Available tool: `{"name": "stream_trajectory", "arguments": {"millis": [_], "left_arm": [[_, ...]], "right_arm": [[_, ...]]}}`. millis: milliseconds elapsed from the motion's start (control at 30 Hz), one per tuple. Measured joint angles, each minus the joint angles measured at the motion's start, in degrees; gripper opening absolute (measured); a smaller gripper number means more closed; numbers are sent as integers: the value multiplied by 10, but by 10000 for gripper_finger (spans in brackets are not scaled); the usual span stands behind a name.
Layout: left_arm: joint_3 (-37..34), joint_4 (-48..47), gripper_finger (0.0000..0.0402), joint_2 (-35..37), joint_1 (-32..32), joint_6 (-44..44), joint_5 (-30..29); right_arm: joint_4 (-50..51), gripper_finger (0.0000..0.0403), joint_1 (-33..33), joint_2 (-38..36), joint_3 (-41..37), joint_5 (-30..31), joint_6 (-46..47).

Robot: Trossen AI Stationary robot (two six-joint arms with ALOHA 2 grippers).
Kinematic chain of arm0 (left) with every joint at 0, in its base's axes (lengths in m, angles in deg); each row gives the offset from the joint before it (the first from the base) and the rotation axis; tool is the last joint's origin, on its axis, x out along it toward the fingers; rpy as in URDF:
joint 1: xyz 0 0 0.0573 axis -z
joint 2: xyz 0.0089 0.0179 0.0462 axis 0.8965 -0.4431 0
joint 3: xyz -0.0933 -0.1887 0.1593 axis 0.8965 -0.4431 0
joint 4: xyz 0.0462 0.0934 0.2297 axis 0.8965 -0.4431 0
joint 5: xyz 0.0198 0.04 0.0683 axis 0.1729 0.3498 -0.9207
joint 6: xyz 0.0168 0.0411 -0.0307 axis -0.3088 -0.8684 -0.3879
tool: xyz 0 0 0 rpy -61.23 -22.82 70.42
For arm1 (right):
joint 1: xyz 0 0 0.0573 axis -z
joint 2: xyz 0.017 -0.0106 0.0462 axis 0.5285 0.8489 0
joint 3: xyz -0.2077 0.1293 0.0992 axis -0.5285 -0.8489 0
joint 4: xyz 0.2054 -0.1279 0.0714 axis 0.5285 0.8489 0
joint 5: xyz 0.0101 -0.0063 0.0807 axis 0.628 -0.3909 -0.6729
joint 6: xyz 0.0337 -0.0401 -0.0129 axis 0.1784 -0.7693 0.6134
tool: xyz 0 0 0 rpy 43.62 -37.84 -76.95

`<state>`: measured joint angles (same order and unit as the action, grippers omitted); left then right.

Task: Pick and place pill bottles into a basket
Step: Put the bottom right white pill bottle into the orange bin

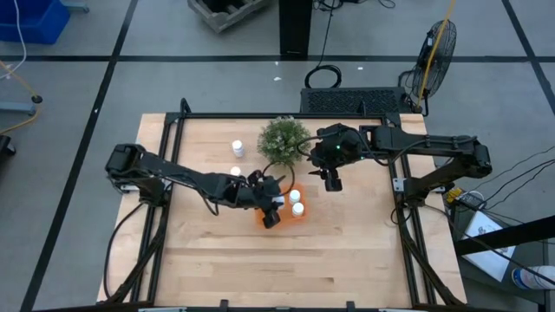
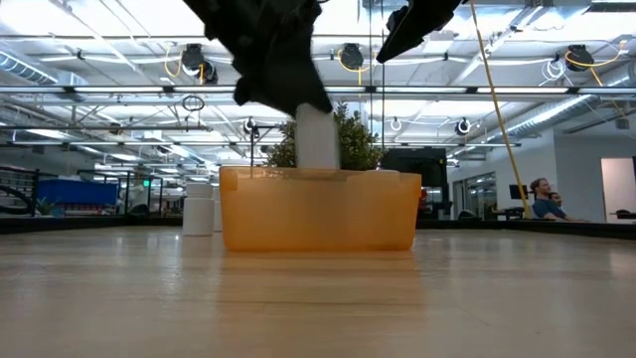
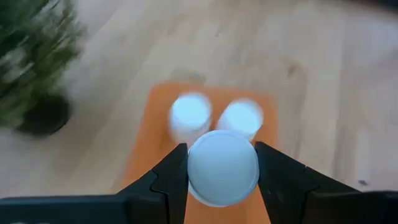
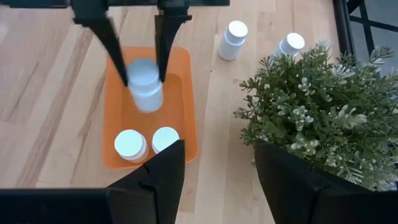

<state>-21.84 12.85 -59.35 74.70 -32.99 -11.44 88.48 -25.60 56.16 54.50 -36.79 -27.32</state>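
Observation:
I should lower the bottle about 6 cm with my left gripper before letting go, because it still hangs above the bottom of the orange basket.
The orange basket (image 1: 283, 213) sits at the table's middle, just near of the plant (image 1: 284, 139). Two white pill bottles (image 4: 132, 145) (image 4: 164, 139) stand upright in one end of it. My left gripper (image 1: 270, 215) is over the basket's other end, shut on a third bottle (image 4: 145, 86). Two more bottles (image 1: 237, 148) (image 1: 235, 172) stand on the table to the left of the plant. My right gripper (image 1: 331, 180) is open and empty, raised to the right of the plant and basket. My left gripper pinches the bottle's top, at the cap's sides (image 4: 142, 70), between its two fingers (image 3: 174, 171). The fingers come from above, pointing down. The bottle hangs upright over the basket. Its lower end (image 2: 318, 159) reaches the rim, and below that the basket wall hides it.
The bushy plant in its dark pot (image 4: 317, 106) stands close behind the basket, beside my right gripper. Bare wood lies on the near half of the table (image 1: 286, 269). A black frame (image 1: 173, 121) edges the table.

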Motion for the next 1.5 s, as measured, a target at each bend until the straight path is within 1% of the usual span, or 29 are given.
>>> {"name": "stream_trajectory", "arguments": {"millis": [33,167,400,467,533,600,667,733,800,900,967,1067,1133,1233,1300,1400,1500], "left_arm": [[1,21,160,-6,0,1,7],[0,49,160,-27,8,2,11],[-1,40,160,-50,18,16,11],[1,54,160,-60,20,20,9],[-1,43,160,-66,24,21,12],[0,65,160,-76,28,28,9],[0,53,160,-78,32,31,9],[1,68,160,-87,33,35,8],[-1,58,160,-90,33,34,12],[2,75,160,-103,33,36,14],[-1,65,160,-105,33,33,19],[0,76,162,-108,33,34,22],[0,73,179,-108,33,33,22],[0,73,220,-108,32,32,24],[0,72,239,-108,32,30,23],[0,67,251,-104,31,26,22],[0,62,248,-94,30,26,24]], "right_arm": [[0,187,0,0,0,0,0],[0,187,0,0,0,0,7],[0,187,0,0,0,0,8],[1,187,0,0,0,0,8],[1,187,0,0,0,0,7],[0,187,0,0,0,0,7],[1,187,0,0,0,0,7],[0,187,0,0,0,-1,7],[1,187,0,0,0,-2,7],[1,187,0,0,0,-2,7],[1,187,0,0,0,-2,7],[1,187,0,0,0,-2,8],[1,187,0,0,0,-3,8],[1,187,0,0,0,-3,7],[1,187,0,0,0,-3,7],[1,187,0,0,0,-4,7],[1,187,0,0,0,-4,7]]}}
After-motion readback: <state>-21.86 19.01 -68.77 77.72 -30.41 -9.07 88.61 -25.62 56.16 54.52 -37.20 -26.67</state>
